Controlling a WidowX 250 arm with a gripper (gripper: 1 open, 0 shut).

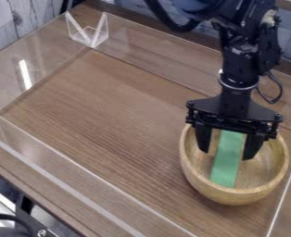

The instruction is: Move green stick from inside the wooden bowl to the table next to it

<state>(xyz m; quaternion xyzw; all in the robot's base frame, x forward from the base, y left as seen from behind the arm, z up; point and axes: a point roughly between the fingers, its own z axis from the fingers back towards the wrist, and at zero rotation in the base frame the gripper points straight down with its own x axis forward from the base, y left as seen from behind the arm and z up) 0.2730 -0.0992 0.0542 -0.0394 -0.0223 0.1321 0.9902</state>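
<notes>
I will grab the green stick's upper end (pixel 231 139) with my gripper next, so that I can move the green stick (pixel 227 162) out of the wooden bowl.
The wooden bowl (pixel 234 176) sits at the right front of the table (pixel 111 111). Inside it the green stick (pixel 227 162) lies slanted, its far end leaning toward the rim. My gripper (pixel 233 141) points straight down into the bowl, open, with one black finger (pixel 208 135) left of the stick's upper end and the other to its right. The fingers straddle the stick; I cannot tell whether they touch it.
Clear acrylic walls (pixel 61 176) edge the table on the left, front and right. A small clear bracket (pixel 86 32) stands at the far left corner. Bare tabletop stretches left of the bowl.
</notes>
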